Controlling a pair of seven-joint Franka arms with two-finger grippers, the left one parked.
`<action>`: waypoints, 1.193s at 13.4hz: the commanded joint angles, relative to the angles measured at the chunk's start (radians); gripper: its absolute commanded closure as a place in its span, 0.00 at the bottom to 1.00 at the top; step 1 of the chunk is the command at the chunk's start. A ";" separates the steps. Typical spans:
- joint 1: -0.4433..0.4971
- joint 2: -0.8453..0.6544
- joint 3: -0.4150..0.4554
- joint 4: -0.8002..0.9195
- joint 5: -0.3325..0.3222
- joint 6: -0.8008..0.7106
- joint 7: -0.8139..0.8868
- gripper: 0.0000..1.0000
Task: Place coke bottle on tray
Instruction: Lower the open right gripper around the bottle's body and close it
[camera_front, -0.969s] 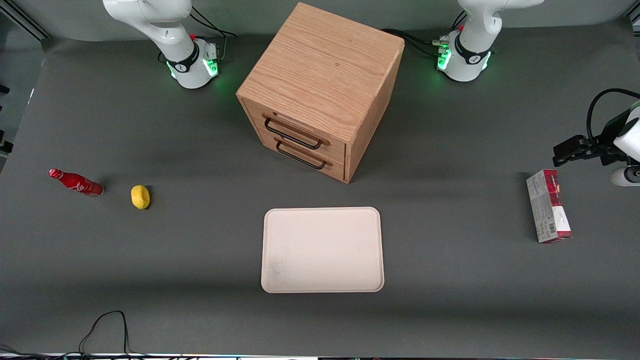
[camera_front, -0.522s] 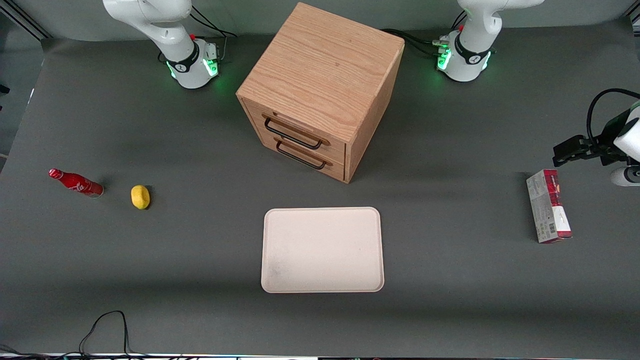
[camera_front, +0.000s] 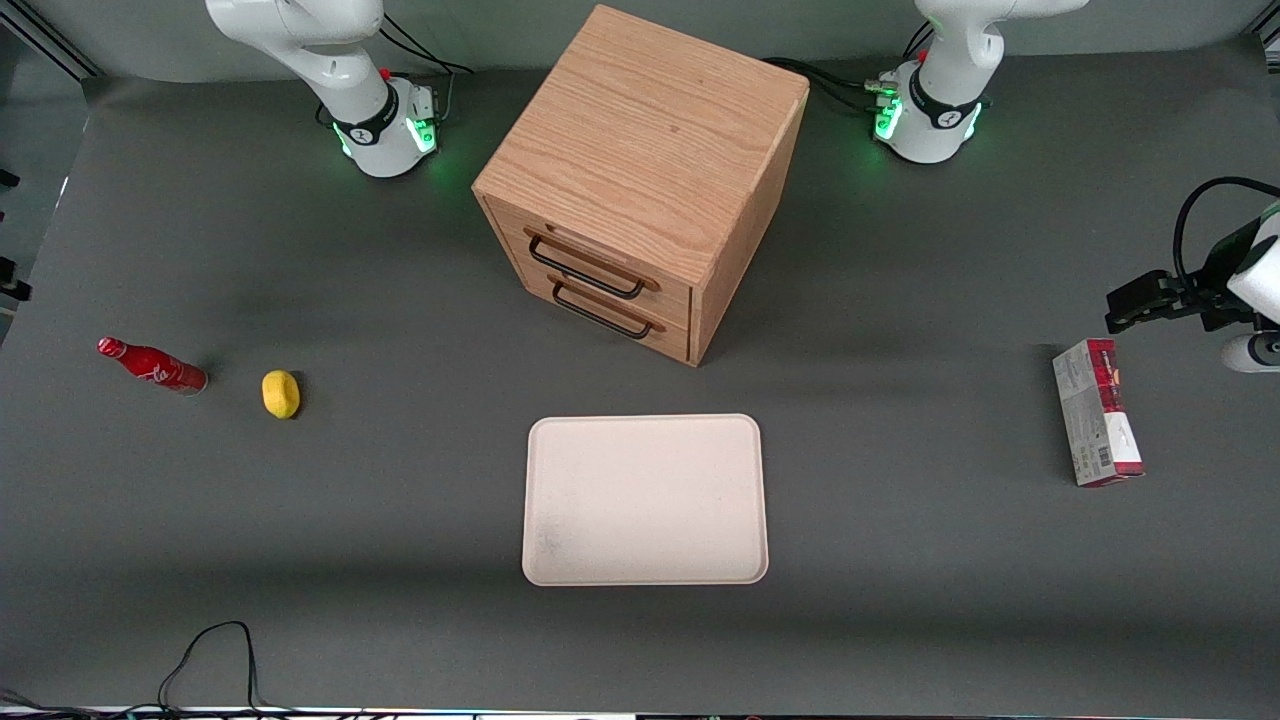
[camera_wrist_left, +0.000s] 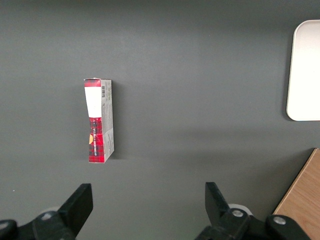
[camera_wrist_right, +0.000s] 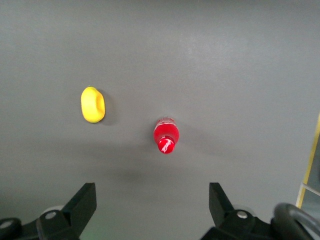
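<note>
The coke bottle needs to go on the tray (camera_front: 645, 498), so my right gripper should next grab the bottle by its red cap end (camera_front: 112, 348).
The coke bottle (camera_front: 152, 365), small, red, with white script, stands upright on the dark table toward the working arm's end. The right wrist view shows it from above (camera_wrist_right: 165, 136), red cap upward. My right gripper (camera_wrist_right: 152, 199) hangs high above the table with its fingers wide open and empty, the bottle a little ahead of the gap between them. The gripper is out of the front view. The cream-white tray (camera_front: 645, 498) lies flat and empty near the front camera, in front of the wooden cabinet; its edge also shows in the left wrist view (camera_wrist_left: 305, 70).
A yellow lemon (camera_front: 281, 393) lies beside the bottle, between it and the tray, and shows in the right wrist view (camera_wrist_right: 93, 104). A wooden two-drawer cabinet (camera_front: 640, 170) stands mid-table. A red-and-grey carton (camera_front: 1097, 425) lies toward the parked arm's end. A black cable (camera_front: 210, 650) loops at the front edge.
</note>
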 joint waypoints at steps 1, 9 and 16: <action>0.011 -0.013 -0.011 -0.134 0.059 0.129 -0.061 0.00; 0.008 0.211 -0.023 -0.154 0.222 0.337 -0.198 0.00; -0.003 0.202 -0.048 -0.202 0.218 0.355 -0.222 0.00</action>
